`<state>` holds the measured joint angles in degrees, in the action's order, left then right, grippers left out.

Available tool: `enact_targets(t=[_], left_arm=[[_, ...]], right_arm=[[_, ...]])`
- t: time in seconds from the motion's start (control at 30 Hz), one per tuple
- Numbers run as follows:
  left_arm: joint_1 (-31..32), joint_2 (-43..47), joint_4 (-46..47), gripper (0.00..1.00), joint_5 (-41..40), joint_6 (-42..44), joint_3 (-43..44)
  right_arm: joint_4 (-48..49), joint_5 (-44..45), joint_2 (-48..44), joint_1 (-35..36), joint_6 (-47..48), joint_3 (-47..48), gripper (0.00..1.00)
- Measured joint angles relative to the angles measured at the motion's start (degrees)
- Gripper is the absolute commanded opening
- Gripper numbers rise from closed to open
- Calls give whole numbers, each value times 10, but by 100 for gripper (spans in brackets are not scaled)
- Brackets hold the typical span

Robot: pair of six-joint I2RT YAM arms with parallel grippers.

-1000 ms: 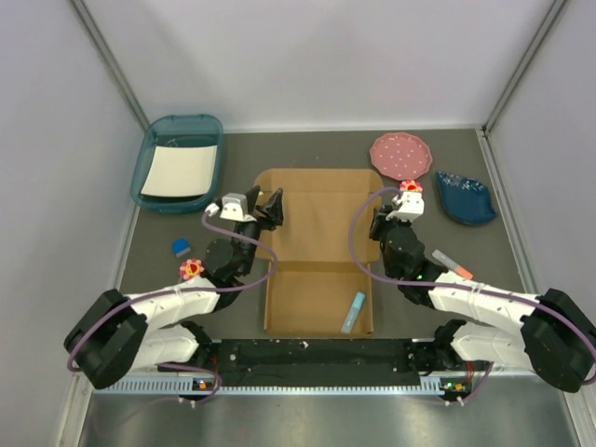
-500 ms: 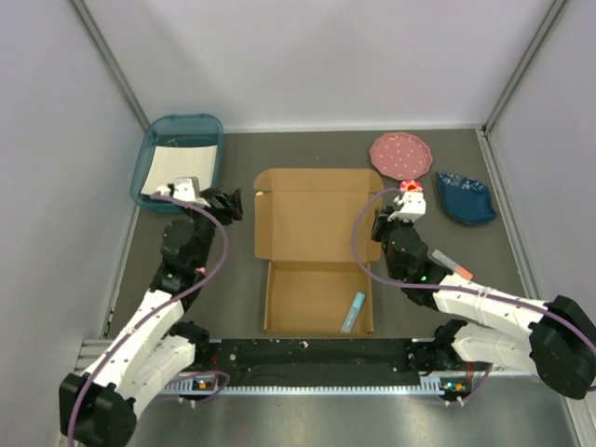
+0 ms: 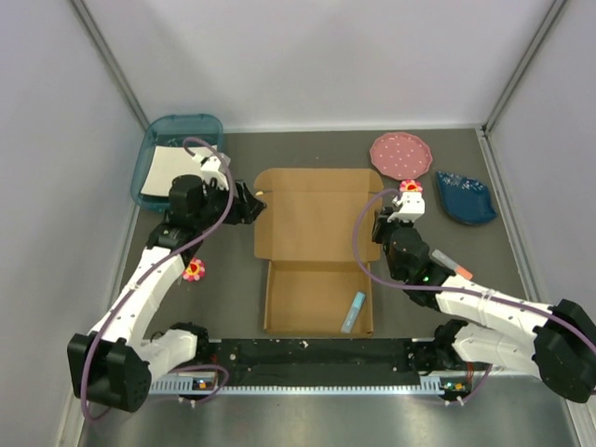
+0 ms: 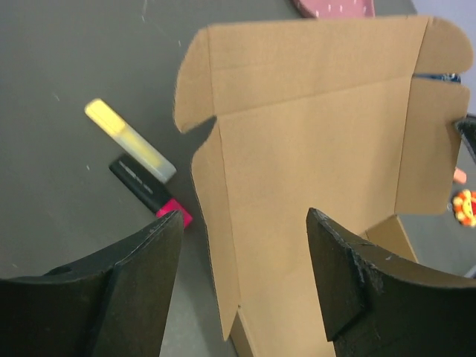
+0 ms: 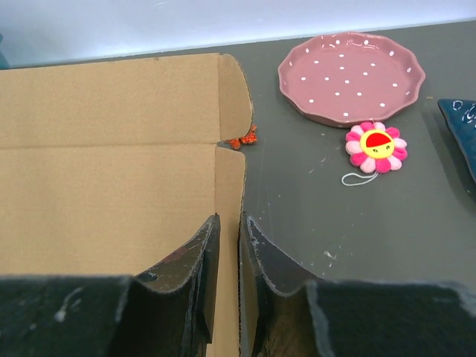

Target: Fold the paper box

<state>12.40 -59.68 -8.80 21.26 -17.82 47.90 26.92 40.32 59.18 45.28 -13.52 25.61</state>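
My left gripper should fold the lid evenly over the tray part, so next it should grab the lid's free side flap (image 3: pixel 262 224) (image 4: pixel 213 227) by its edge, opposite my right gripper.
The brown cardboard paper box (image 3: pixel 315 214) lies mid-table, its lid panel flat at the back and its tray part (image 3: pixel 317 298) at the front with walls raised. My left gripper (image 3: pixel 250 206) is open and empty, hovering at the lid's left edge. In the left wrist view its fingers (image 4: pixel 152 256) frame the left side flap of the box (image 4: pixel 320 141). My right gripper (image 3: pixel 380 229) is shut on the box's right side flap. In the right wrist view the flap's edge (image 5: pixel 232 186) runs between the closed jaws (image 5: pixel 228 230).
A teal tray (image 3: pixel 160 146) with white paper is back left. A pink plate (image 3: pixel 402 155), a blue dish (image 3: pixel 466 197) and a flower toy (image 3: pixel 410 186) are back right. Another flower toy (image 3: pixel 193 270) lies left. A light-blue marker (image 3: pixel 354 312) lies in the box. A yellow marker (image 4: pixel 130 141) and a black-pink marker (image 4: pixel 149 190) lie left of the lid.
My left arm let go of the box's left side, swung out left, then came back toward the lid's left edge. The right gripper kept its hold.
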Motion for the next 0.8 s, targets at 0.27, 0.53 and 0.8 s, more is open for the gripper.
enact_targets(t=[0.27,0.53,0.8], left_arm=[[-9,-83,-71,67,23,15,30],[-23,-146,-114,64,24,30,101],[-23,-191,-118,56,57,36,124]], right_arm=[[-3,-7,0,0,0,0,18],[-4,-10,0,0,0,0,18],[-4,-10,0,0,0,0,18]])
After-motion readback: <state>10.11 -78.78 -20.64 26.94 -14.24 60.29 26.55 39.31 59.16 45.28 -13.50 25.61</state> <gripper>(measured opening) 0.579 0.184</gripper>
